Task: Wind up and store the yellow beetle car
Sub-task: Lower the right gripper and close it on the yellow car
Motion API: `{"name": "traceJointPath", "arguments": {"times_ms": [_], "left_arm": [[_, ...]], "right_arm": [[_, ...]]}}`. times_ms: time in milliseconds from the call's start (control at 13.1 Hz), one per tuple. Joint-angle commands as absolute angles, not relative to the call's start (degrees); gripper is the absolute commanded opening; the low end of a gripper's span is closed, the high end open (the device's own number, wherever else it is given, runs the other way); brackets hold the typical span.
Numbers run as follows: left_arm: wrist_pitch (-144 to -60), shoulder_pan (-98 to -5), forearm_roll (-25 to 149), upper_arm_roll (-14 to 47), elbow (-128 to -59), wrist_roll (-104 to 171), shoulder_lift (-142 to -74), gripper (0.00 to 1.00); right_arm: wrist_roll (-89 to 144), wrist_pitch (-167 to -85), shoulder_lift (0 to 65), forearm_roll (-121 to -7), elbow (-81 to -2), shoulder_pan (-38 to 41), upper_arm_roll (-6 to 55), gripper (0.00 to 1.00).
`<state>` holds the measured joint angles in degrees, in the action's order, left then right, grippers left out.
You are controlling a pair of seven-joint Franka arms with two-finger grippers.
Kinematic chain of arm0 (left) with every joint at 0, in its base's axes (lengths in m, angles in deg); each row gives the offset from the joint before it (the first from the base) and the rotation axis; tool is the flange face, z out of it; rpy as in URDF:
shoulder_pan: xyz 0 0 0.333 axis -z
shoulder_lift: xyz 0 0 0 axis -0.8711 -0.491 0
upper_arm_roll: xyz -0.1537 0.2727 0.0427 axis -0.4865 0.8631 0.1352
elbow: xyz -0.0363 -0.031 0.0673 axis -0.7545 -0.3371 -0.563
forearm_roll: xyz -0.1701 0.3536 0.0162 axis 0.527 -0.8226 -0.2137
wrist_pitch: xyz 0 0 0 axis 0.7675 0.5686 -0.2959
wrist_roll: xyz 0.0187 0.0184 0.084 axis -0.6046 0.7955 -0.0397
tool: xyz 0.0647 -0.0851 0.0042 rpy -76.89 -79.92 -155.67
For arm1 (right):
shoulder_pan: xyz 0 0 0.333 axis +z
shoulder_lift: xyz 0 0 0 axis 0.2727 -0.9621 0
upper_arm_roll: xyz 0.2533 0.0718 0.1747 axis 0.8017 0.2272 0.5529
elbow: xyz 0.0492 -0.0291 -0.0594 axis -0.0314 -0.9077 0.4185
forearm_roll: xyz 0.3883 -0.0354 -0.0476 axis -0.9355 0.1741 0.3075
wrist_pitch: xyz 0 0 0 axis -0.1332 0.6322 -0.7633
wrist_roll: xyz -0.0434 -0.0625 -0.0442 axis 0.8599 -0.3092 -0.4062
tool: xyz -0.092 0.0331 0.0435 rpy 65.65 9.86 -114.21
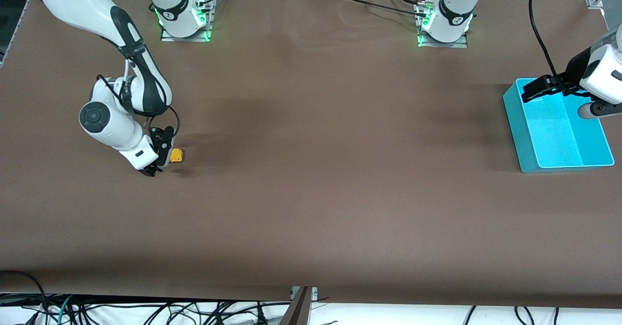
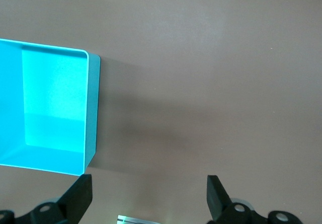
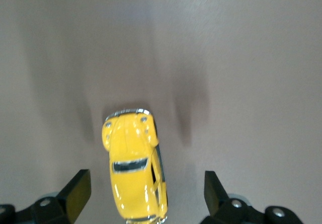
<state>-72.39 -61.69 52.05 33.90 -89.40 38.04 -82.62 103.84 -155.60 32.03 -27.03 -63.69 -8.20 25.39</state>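
Note:
My right gripper grabs the yellow beetle car by its cabin sides next, since that keeps the yellow beetle car's hood (image 3: 129, 137) free as I wind it.
The yellow beetle car (image 1: 177, 156) stands on the brown table toward the right arm's end. My right gripper (image 1: 157, 166) hangs low right beside it. In the right wrist view the yellow beetle car (image 3: 133, 163) lies lengthwise, one end between the two fingers. The right gripper (image 3: 146, 188) is open and a gap shows on both sides of the car. My left gripper (image 1: 532, 91) hovers over the rim of the cyan bin (image 1: 518, 130) at the left arm's end. In its own wrist view the left gripper (image 2: 149, 192) is open with table and the edge of a metal plate between its fingers.
The cyan bin (image 2: 90, 108) holds nothing that I can see. The two arm bases (image 1: 184, 21) (image 1: 443, 28) stand along the table edge farthest from the front camera. Cables hang off the table edge nearest that camera.

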Motion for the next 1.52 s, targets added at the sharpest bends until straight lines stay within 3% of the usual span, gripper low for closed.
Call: {"name": "traceJointPath", "arguments": {"times_ms": [0, 686, 1143, 1220, 1448], "left_arm": [[-72.1, -61.7, 51.5, 33.6, -88.3, 38.7, -83.0, 1.00], [-72.1, -61.7, 51.5, 33.5, -88.4, 38.7, -83.0, 1.00], [-72.1, -61.7, 51.5, 33.5, -88.4, 38.7, -83.0, 1.00], [-72.1, -61.7, 51.5, 33.5, -88.4, 38.7, -83.0, 1.00], [-72.1, -61.7, 51.5, 33.5, -88.4, 38.7, -83.0, 1.00]], "right_arm": [[108.5, -156.7, 35.0, -27.1, -66.6, -9.5, 24.9, 0.99], [113.3, -159.6, 34.7, -27.1, -68.1, -9.9, 25.3, 0.93], [114.3, -160.2, 34.3, -27.2, -68.1, -9.9, 25.8, 0.54], [114.4, -160.2, 34.2, -27.2, -68.0, -9.8, 25.8, 0.42], [114.4, -160.2, 34.2, -27.2, -68.1, -9.8, 26.5, 0.23]]}}
